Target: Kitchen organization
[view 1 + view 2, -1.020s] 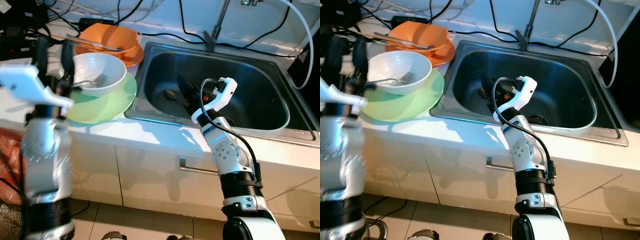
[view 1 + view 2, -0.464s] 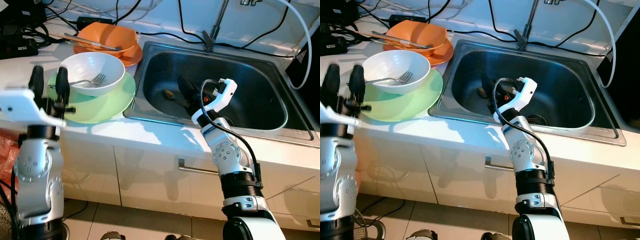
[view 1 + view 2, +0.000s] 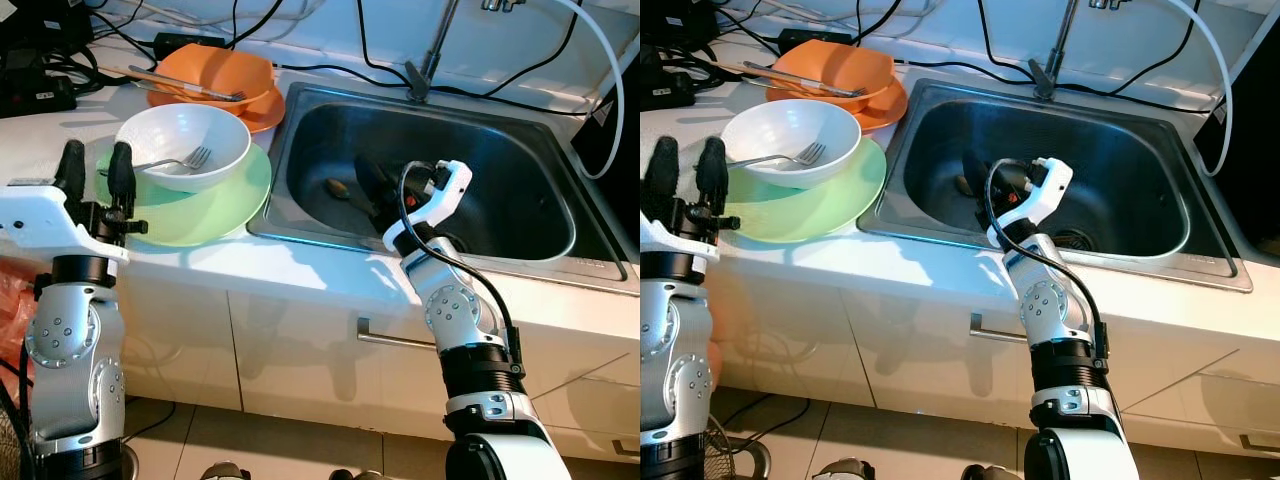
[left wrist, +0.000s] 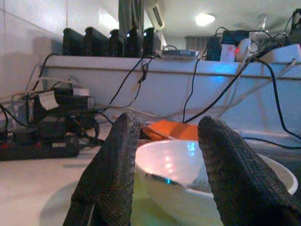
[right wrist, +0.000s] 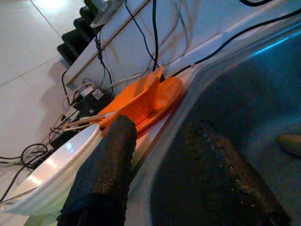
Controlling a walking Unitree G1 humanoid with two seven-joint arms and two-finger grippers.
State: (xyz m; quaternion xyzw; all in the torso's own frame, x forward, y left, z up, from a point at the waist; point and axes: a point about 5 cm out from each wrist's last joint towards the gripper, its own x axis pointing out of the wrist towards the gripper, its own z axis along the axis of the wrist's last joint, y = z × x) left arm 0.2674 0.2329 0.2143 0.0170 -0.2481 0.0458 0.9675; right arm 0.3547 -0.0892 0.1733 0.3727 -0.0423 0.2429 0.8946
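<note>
My left gripper will grab the fork next by its handle jutting over the white bowl's rim (image 3: 146, 165), because the fork's teeth are down inside the white bowl (image 3: 190, 135).
A white bowl (image 3: 190, 135) with a fork (image 3: 192, 160) in it sits on a pale green plate (image 3: 215, 205) on the white counter. Behind it an orange bowl (image 3: 215, 72) rests on an orange plate (image 3: 264, 112), with chopsticks (image 3: 185, 88) across it. My left gripper (image 3: 96, 160) is open at the green plate's near-left edge, level with the white bowl (image 4: 188, 169), holding nothing. Over the steel sink (image 3: 500, 170), my right gripper (image 3: 372, 190) hangs open and empty. A small brown object (image 3: 340, 188) lies on the sink floor beside it.
A faucet (image 3: 432, 55) stands behind the sink. Black cables (image 3: 330, 70) and power strips (image 3: 40, 95) run along the back of the counter. Below the counter edge are white cabinet doors with a handle (image 3: 395, 340).
My left arm has come down and back, from high over the plate's left side to its near-left edge. The right arm stays over the sink.
</note>
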